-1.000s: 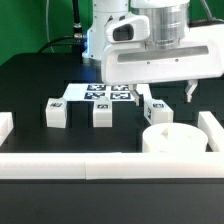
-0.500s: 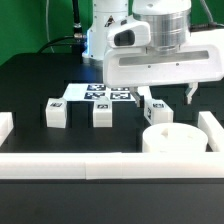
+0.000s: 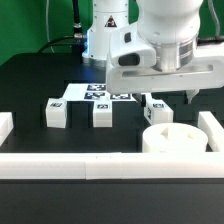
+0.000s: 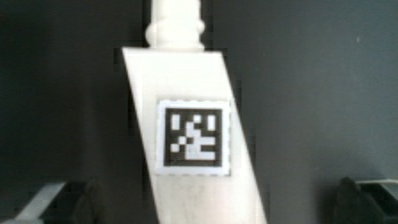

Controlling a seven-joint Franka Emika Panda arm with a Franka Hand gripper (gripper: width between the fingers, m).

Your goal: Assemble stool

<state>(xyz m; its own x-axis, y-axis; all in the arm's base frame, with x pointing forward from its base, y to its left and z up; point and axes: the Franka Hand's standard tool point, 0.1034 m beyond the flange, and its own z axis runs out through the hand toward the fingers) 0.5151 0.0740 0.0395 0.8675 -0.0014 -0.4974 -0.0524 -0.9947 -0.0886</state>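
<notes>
The peg needs to stay free for the round stool seat, so my gripper should grab the tagged body.
The round white stool seat lies at the exterior view's right, just behind the front rail. Three white tagged legs stand behind it in a row: one at the left, one in the middle, one on the right. My gripper hangs open over the right leg. In the wrist view that leg runs long and white with its tag facing the camera. It lies between my two dark fingertips, with a gap on each side. Nothing is held.
The marker board lies flat behind the legs, partly under the arm. White border rails run along the front, the left and the right. The tabletop is black.
The hand has turned about its wrist and shifted slightly towards the exterior view's right, staying over the right leg. The jaws have stayed open and no part has moved.
</notes>
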